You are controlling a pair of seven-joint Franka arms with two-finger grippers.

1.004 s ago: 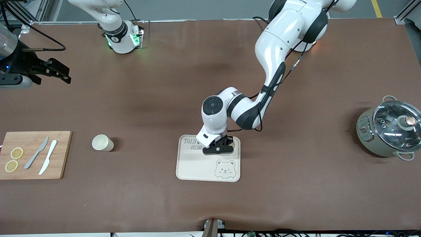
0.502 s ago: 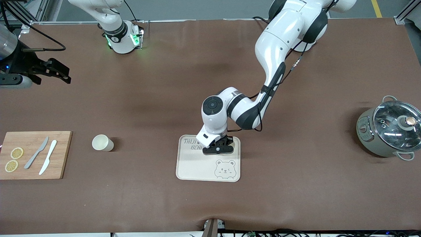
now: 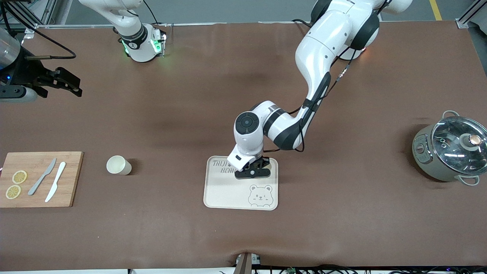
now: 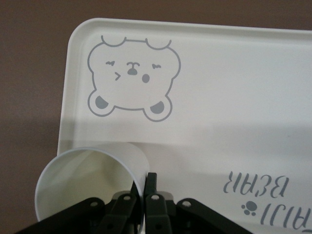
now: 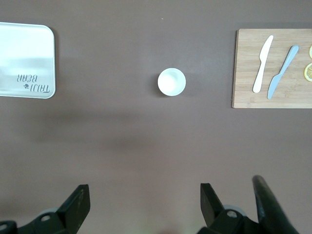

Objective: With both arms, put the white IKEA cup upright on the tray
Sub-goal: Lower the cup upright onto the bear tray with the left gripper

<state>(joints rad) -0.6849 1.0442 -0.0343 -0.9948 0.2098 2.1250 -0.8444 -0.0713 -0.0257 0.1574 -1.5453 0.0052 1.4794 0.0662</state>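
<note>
The white cup's base (image 4: 140,151) meets the cream tray's flat surface, the cup's opening upward. The cup would stand upright, so it is time for my left gripper to open.
My left gripper (image 3: 254,168) is low over the cream bear tray (image 3: 228,194), at the edge farther from the front camera. In the left wrist view it (image 4: 145,187) is shut on the wall of a white cup (image 4: 87,180), one finger inside and one outside. The cup's mouth faces the wrist camera, over the tray (image 4: 234,97) near the bear drawing. A second white cup (image 3: 118,165) stands upright on the table between the tray and the cutting board; it also shows in the right wrist view (image 5: 171,81). My right gripper (image 3: 74,86) waits open and empty, high over the right arm's end of the table.
A wooden cutting board (image 3: 72,179) with two knives and two lemon slices lies at the right arm's end. A grey pot with a glass lid (image 3: 451,148) stands at the left arm's end. The table is covered in brown cloth.
The left arm has shifted very slightly with the cup still pinched. The right arm and the second cup have not moved.
</note>
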